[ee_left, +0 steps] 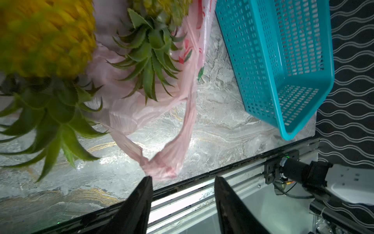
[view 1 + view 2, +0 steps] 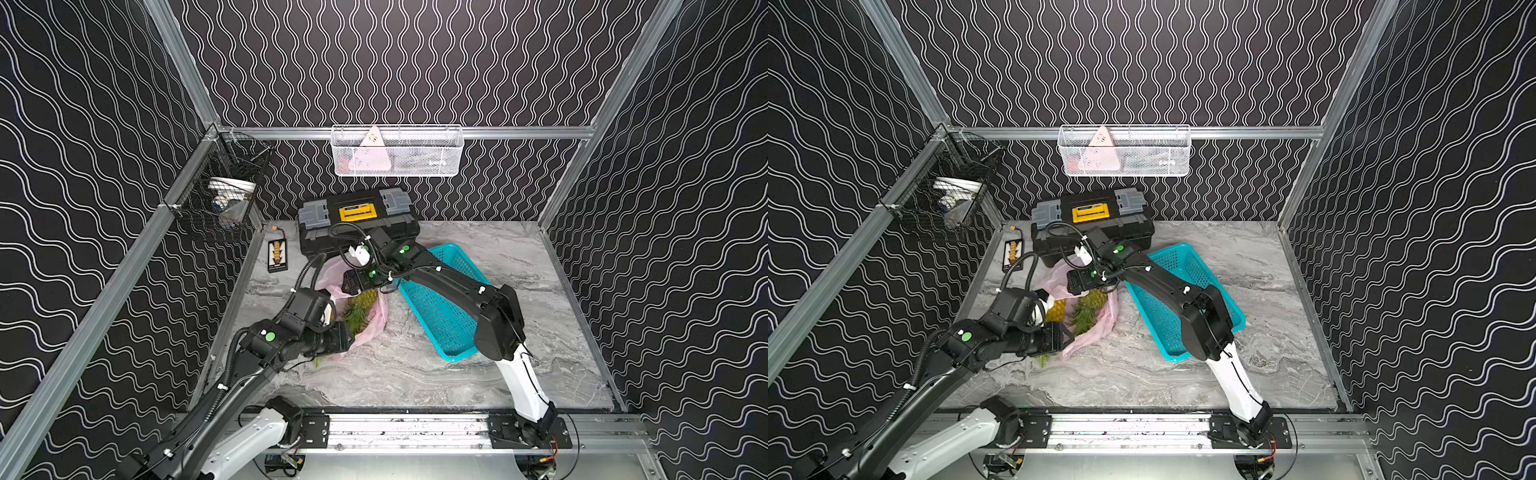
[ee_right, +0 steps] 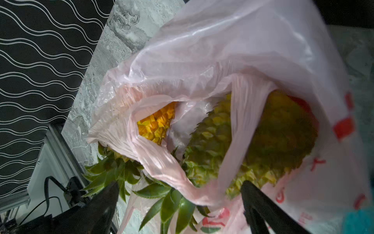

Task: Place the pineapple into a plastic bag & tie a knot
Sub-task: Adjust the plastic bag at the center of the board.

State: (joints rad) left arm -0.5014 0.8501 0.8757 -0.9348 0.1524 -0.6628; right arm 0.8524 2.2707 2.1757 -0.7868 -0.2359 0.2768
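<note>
The right gripper pinches the plastic bag's handle loop at its bend next. Then it lifts the bag around the pineapples for knotting.
The pale-pink plastic bag point(image 2: 376, 322) lies slumped left of centre on the marble table point(image 2: 415, 374). Two pineapples rest in its mouth: a yellow pineapple point(image 1: 46, 36) and a greener one point(image 3: 283, 131), their leafy crowns point(image 2: 1084, 320) sticking out. My left gripper point(image 1: 183, 177) is open and empty. The bunched end of a bag handle point(image 1: 164, 166) lies just off one fingertip. My right gripper point(image 3: 180, 183) hangs open over the bag, its fingers on either side of the bend of the other handle loop point(image 3: 208, 194) without pinching it. No knot is in view.
A teal perforated basket point(image 2: 444, 303) lies just right of the bag, under the right arm. A black toolbox point(image 2: 357, 220) stands behind the bag, with a small black device point(image 2: 277, 255) to its left. Wire baskets point(image 2: 397, 151) hang on the walls. A metal rail point(image 2: 415, 432) runs along the front.
</note>
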